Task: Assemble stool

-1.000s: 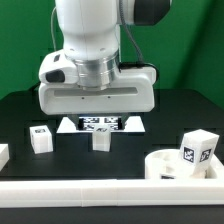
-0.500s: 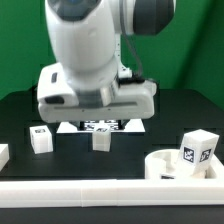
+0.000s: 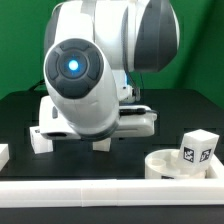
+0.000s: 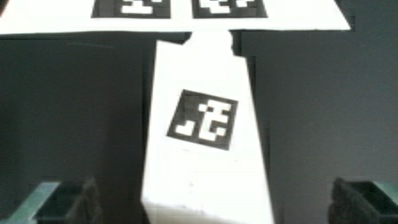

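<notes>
My gripper will next grab the white block leg by its thick end [image 4: 210, 200], so its narrow peg stays free to enter the round seat.
In the wrist view a white block leg [image 4: 205, 118] with one tag lies lengthwise on the black table, one end toward the marker board [image 4: 178, 15]. My gripper [image 4: 210, 205] is open, with one dark finger [image 4: 54, 200] on each side of the leg's near end and gaps on both sides. In the exterior view the gripper [image 3: 100, 138] is low over this middle leg [image 3: 101, 146], which is mostly hidden. The round seat [image 3: 168, 166] sits at the exterior view's right with a tagged leg [image 3: 197, 150] standing on it. Another leg [image 3: 39, 141] lies at the left.
A long white rail [image 3: 110, 190] runs along the table's front edge. A white piece [image 3: 3, 155] shows at the exterior view's far left edge. The arm's body hides the marker board in the exterior view.
The arm has swung and come down over the middle leg. Its body now covers the marker board and part of the left leg in the exterior view.
</notes>
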`<action>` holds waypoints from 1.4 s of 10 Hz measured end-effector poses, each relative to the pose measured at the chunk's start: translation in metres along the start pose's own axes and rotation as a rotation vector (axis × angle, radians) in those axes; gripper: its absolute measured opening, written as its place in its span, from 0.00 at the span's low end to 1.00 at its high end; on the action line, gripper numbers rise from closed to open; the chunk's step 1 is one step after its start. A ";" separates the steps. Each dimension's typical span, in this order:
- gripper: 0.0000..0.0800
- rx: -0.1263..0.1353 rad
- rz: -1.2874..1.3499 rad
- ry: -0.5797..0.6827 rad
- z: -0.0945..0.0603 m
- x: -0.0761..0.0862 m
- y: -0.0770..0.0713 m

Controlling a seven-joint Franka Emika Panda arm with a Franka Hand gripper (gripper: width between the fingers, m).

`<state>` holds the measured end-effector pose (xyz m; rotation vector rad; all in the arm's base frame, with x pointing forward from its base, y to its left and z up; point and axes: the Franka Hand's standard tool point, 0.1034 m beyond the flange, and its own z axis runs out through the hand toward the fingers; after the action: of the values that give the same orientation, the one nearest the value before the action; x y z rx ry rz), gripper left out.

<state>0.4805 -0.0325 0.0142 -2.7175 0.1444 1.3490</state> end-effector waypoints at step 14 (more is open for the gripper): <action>0.41 -0.015 0.007 0.014 -0.003 0.000 -0.012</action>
<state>0.4840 -0.0214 0.0166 -2.7413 0.1456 1.3389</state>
